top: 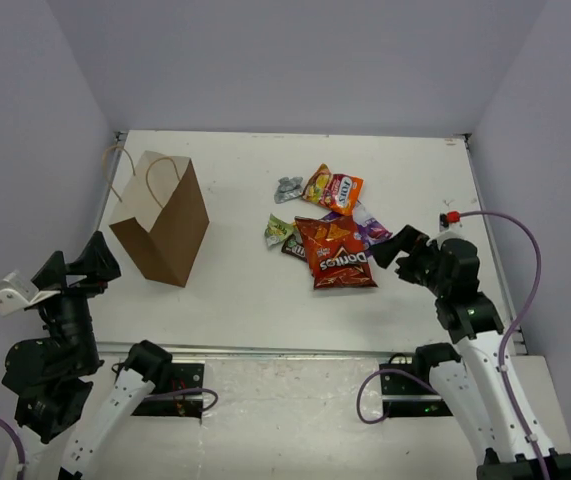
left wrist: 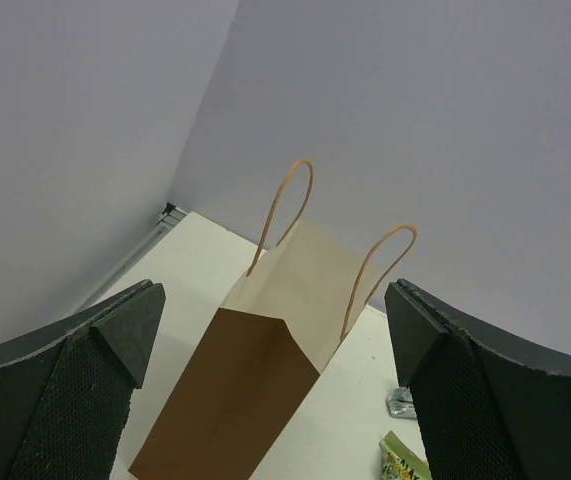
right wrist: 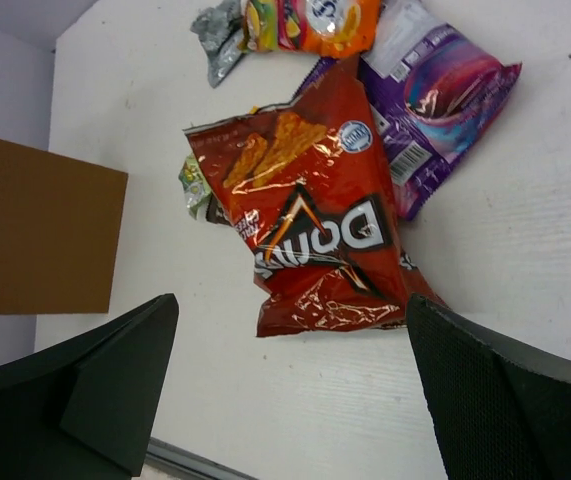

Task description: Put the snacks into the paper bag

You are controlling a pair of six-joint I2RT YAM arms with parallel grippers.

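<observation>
I need to reach the red-orange chip bag with my right gripper and grab it by its right side, so its body stays free to hang into the paper bag (top: pixel 162 222).
The brown paper bag (top: pixel 162 222) stands upright and open at the table's left; the left wrist view shows its pale inside and loop handles (left wrist: pixel 265 340). The snacks lie in a pile at centre right: a large red-orange chip bag (top: pixel 337 254) (right wrist: pixel 315 210), an orange-yellow packet (top: pixel 332 187), a purple packet (top: pixel 370 230) (right wrist: pixel 435 100), a yellow-green packet (top: pixel 279 230) (left wrist: pixel 403 460), a dark brown candy (top: pixel 294 247) and a silver-grey wrapper (top: pixel 287 188) (left wrist: pixel 399 402). My left gripper (top: pixel 75 266) (left wrist: pixel 273 300) is open and empty, near-left of the paper bag. My right gripper (top: pixel 397 248) (right wrist: pixel 293 305) is open and empty, just right of the chip bag.
The white table (top: pixel 235 290) has a metal rail along its near edge (top: pixel 265 350) and rails at both sides. Grey walls close in the back and sides. A purple cable (top: pixel 525 260) loops by the right arm.
</observation>
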